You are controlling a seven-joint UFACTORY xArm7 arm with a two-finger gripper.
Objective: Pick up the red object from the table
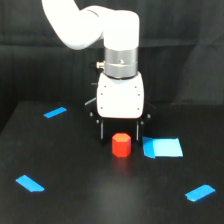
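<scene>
The robot will next use its gripper to grab the red object by the sides of its top [121,140], so the object's base stays free to leave the table.
The red object [120,145] is a small stubby red-orange cylinder standing upright on the black table [100,195], near the middle of the exterior view. My gripper [119,133] hangs from the white arm straight above and just behind it. Its two dark fingers [102,131] point down and stand wide apart, one on each side of the red object's top. The fingers look open and do not visibly touch it. The fingertips are dark against the dark table and hard to make out.
Several flat blue patches lie on the table: a large one [162,147] just to the exterior view's right of the red object, one at back left [55,112], one at front left [30,183], one at front right [200,192]. A black curtain [30,60] hangs behind.
</scene>
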